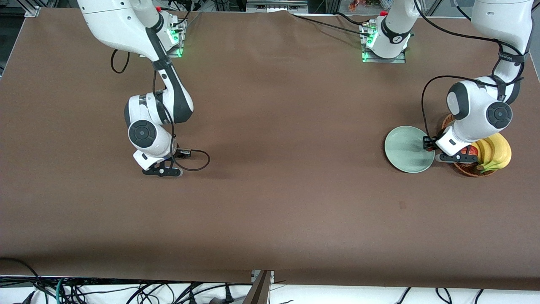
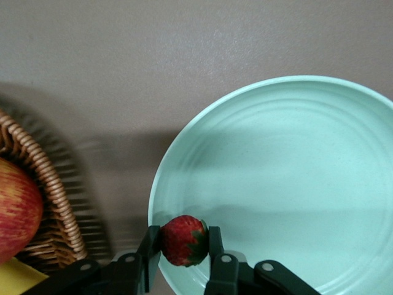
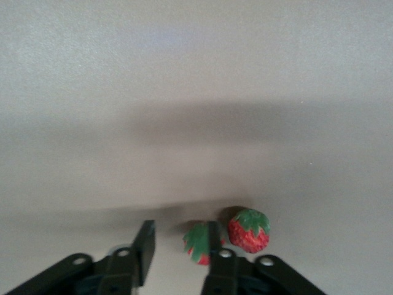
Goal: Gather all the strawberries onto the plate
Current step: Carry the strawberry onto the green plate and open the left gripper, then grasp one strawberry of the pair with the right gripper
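The strawberry [image 2: 184, 241] hangs low inside the plate's rim [image 2: 161, 169] in the left wrist view and would rest there, so my left gripper needs to release it now.
My left gripper [image 2: 184, 246] is shut on a red strawberry [image 2: 183, 239] with a green cap. It holds the berry just over the rim of the pale mint-green plate [image 2: 288, 172], on the side next to the basket; the front view shows that gripper [image 1: 428, 144] at the plate's [image 1: 405, 152] edge. My right gripper [image 3: 179, 246] [image 1: 162, 171] stands open, low over the bare table toward the right arm's end. Two strawberries lie on the table there. One [image 3: 198, 243] is partly hidden by a finger [image 3: 215, 246]; the other [image 3: 249, 230] lies just outside that finger.
A brown wicker basket [image 1: 472, 171] stands beside the plate at the left arm's end, with yellow bananas [image 1: 495, 154] and a red-yellow apple [image 2: 15, 209] in it. Brown cloth covers the table [image 1: 287, 177].
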{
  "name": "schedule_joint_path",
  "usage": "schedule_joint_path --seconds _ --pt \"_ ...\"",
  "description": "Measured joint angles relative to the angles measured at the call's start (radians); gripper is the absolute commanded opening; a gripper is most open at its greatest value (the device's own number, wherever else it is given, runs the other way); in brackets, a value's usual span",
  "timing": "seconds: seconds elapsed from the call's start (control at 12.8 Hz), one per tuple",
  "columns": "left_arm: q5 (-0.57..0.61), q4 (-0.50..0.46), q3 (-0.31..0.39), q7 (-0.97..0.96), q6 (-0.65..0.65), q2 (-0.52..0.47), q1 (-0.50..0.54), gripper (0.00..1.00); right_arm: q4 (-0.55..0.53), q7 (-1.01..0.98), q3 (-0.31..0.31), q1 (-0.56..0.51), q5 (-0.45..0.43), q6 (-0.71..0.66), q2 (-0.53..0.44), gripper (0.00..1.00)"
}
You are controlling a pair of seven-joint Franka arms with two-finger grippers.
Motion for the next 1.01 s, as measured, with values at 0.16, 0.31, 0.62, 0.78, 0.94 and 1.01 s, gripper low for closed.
schedule_joint_path --seconds 0.16,0.31,0.62,0.78,0.94,1.01 --pt "-0.011 0.000 0.000 0.002 0.002 0.005 0.000 0.12 -0.006 0.000 0.000 0.000 0.000 0.000 0.002 0.47" --pt "-0.011 0.002 0.000 0.003 0.002 0.004 0.000 0.34 -0.019 0.000 0.000 -0.001 0.000 0.000 0.005 0.47" --pt "-0.011 0.009 -0.001 0.017 -0.001 0.002 -0.006 1.00 -0.036 0.000 -0.001 -0.001 0.000 0.000 0.008 0.46" --pt "-0.012 0.026 -0.002 0.022 -0.043 -0.022 -0.010 1.00 -0.042 0.000 -0.002 -0.001 0.000 0.007 0.008 0.33" --pt "-0.012 0.056 -0.002 0.024 -0.135 -0.080 -0.010 1.00 -0.049 0.000 -0.003 -0.002 0.000 0.014 0.009 0.16" --pt "-0.012 0.071 -0.002 0.025 -0.183 -0.118 -0.010 1.00 -0.050 0.000 -0.003 -0.002 0.000 0.015 0.008 0.12"
